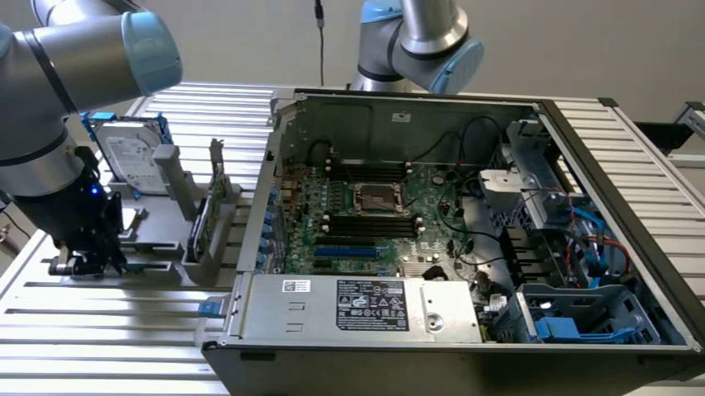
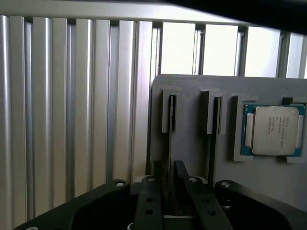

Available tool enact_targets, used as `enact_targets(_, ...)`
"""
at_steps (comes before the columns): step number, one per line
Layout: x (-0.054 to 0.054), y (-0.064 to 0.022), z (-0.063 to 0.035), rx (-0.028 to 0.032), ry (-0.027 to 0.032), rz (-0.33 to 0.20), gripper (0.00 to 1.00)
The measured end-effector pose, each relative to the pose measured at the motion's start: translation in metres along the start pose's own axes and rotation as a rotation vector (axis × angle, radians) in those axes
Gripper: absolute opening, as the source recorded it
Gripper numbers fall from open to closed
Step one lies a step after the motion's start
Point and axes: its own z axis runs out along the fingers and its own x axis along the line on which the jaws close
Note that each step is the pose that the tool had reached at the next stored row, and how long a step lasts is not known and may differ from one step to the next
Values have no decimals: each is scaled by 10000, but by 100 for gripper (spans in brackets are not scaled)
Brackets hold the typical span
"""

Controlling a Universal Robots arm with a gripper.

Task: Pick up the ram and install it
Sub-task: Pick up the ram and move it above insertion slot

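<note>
I should grab the ram by the bare middle of its long edge (image 2: pixel 168 175) next with my gripper, as the holder's slotted block wraps its end.
The ram (image 2: pixel 171 139) stands on edge in a slot of the grey holder (image 2: pixel 192 86), seen as a thin strip. My gripper (image 2: pixel 168 167) is lowered over it, one finger on each side, open with a narrow gap still showing beside the stick. In the exterior view my gripper (image 1: pixel 94 262) sits low at the grey holder (image 1: pixel 154 247) on the exterior view's left, well away from the open computer case (image 1: pixel 441 223). Black memory slots (image 1: pixel 369 224) lie on the motherboard beside the processor socket (image 1: pixel 375 196).
A square silver processor chip (image 2: pixel 271 130) rests in a recess of the holder next to a second slot (image 2: pixel 216 120). A hard drive (image 1: pixel 130 157) and a green card (image 1: pixel 204 227) stand in the fixture. A second arm (image 1: pixel 418 41) rises behind the case. Ribbed aluminium table (image 1: pixel 99 330) all around.
</note>
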Motion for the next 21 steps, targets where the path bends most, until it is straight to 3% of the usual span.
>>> enact_targets(1,0,0,0,2,0,0,21)
enact_targets(7,0,0,1,3,-1,0,21)
enact_targets(9,0,0,0,3,0,1,14)
enact_targets(21,0,0,-2,6,-3,1,14)
